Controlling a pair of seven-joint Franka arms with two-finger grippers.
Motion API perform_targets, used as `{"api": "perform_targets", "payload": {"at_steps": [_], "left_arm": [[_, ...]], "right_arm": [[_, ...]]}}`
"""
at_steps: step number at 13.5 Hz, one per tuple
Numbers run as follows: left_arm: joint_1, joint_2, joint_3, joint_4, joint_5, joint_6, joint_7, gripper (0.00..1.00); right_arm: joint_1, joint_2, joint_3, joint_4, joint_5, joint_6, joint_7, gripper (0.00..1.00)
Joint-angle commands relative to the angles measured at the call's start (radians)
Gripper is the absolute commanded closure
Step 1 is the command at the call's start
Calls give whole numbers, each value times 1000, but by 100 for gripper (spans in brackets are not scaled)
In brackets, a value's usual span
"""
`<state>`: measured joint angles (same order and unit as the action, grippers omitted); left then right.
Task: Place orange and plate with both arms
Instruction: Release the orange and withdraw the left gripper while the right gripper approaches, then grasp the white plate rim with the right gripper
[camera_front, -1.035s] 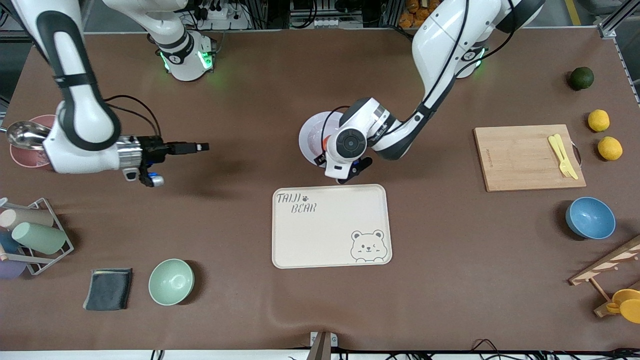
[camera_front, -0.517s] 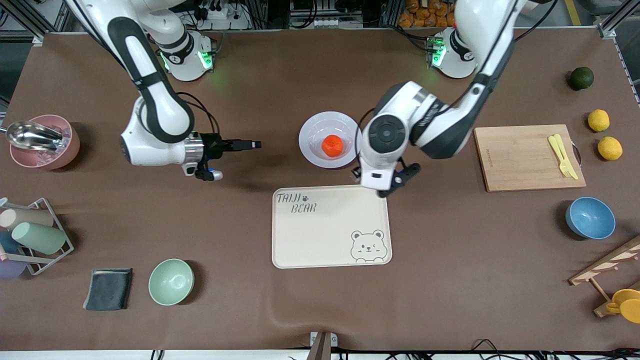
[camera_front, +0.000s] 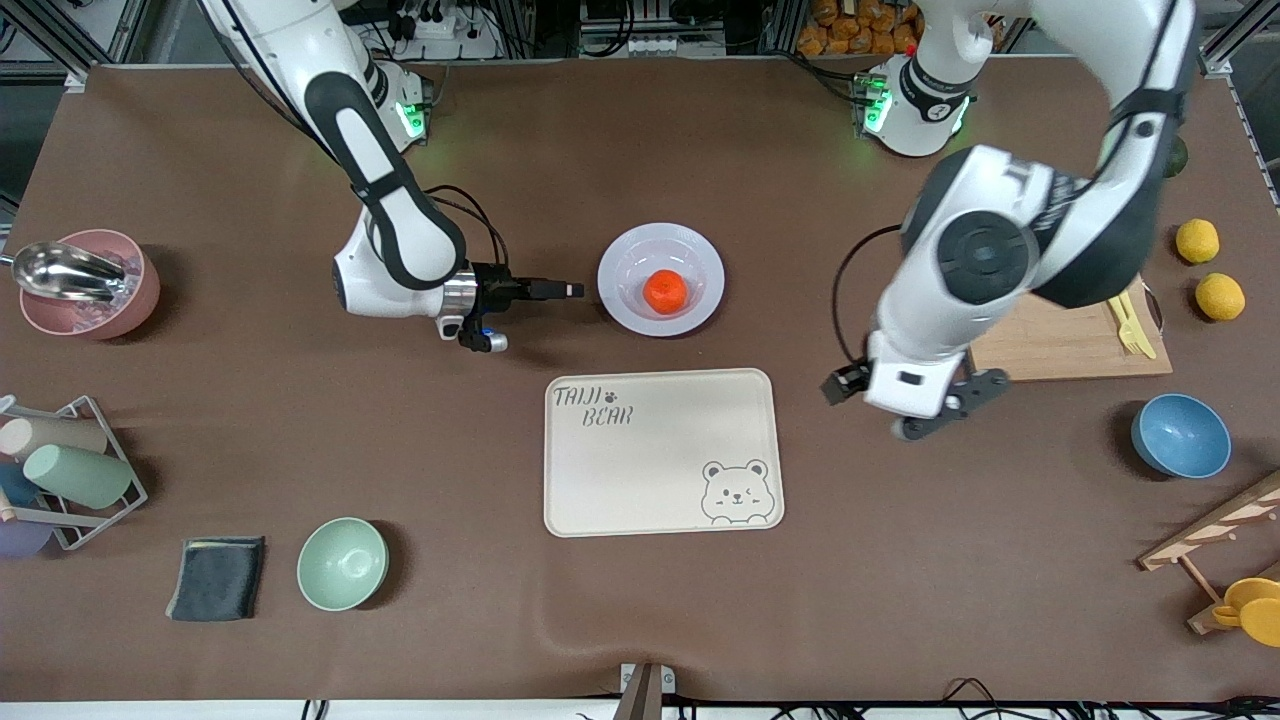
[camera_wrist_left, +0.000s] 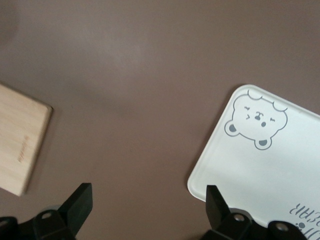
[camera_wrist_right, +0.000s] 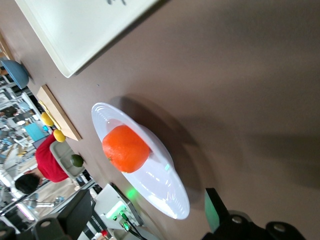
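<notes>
The right gripper grabs the pale plate by its rim next and carries the orange onto the bear tray.
The orange lies in the sunken centre of the pale plate, which rests on the brown table a little farther from the front camera than the cream bear tray. In the right wrist view the orange and the plate sit just ahead of my right gripper. That right gripper is low, level with the plate's rim on the right arm's side, open and holding nothing. My left gripper hangs open and holding nothing over bare table between the tray and the cutting board, as the left wrist view also shows.
The bear tray is mid-table. A wooden cutting board with yellow cutlery, two lemons and a blue bowl are at the left arm's end. A mint bowl, dark cloth, cup rack and pink bowl are at the right arm's end.
My left arm has swung away from the plate toward the cutting board, uncovering the orange in the plate. My right arm has travelled across the table up to the plate's rim.
</notes>
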<state>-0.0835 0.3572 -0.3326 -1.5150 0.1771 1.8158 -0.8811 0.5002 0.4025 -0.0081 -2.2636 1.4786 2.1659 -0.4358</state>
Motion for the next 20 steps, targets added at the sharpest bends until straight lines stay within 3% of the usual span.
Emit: {"api": "perform_targets", "payload": {"at_steps": [1, 5, 9, 13, 14, 15, 16, 18, 20], "left_arm": [[40, -76, -14, -10, 16, -61, 132, 0], [80, -168, -11, -10, -23, -107, 178, 0], [185, -262, -6, -20, -132, -138, 454, 0], [189, -305, 102, -19, -172, -199, 707, 0], [183, -320, 130, -28, -172, -201, 732, 0], [150, -331, 167, -36, -174, -211, 735, 0], [102, -342, 226, -37, -174, -223, 737, 0], [41, -365, 299, -45, -176, -253, 751, 0], [41, -383, 302, -44, -177, -271, 761, 0]], "right_arm": [[67, 33, -10, -2, 139, 14, -64, 0], [119, 79, -10, -1, 271, 46, -158, 0], [144, 90, -9, -2, 282, 48, -159, 0], [233, 93, -9, 4, 445, 133, -161, 1], [265, 91, -10, 9, 478, 179, -161, 40], [274, 93, -10, 10, 503, 192, -161, 66], [274, 93, -10, 10, 526, 192, -161, 83], [274, 93, -9, 9, 564, 192, -159, 98], [274, 91, -9, 10, 594, 190, -159, 100]]}}
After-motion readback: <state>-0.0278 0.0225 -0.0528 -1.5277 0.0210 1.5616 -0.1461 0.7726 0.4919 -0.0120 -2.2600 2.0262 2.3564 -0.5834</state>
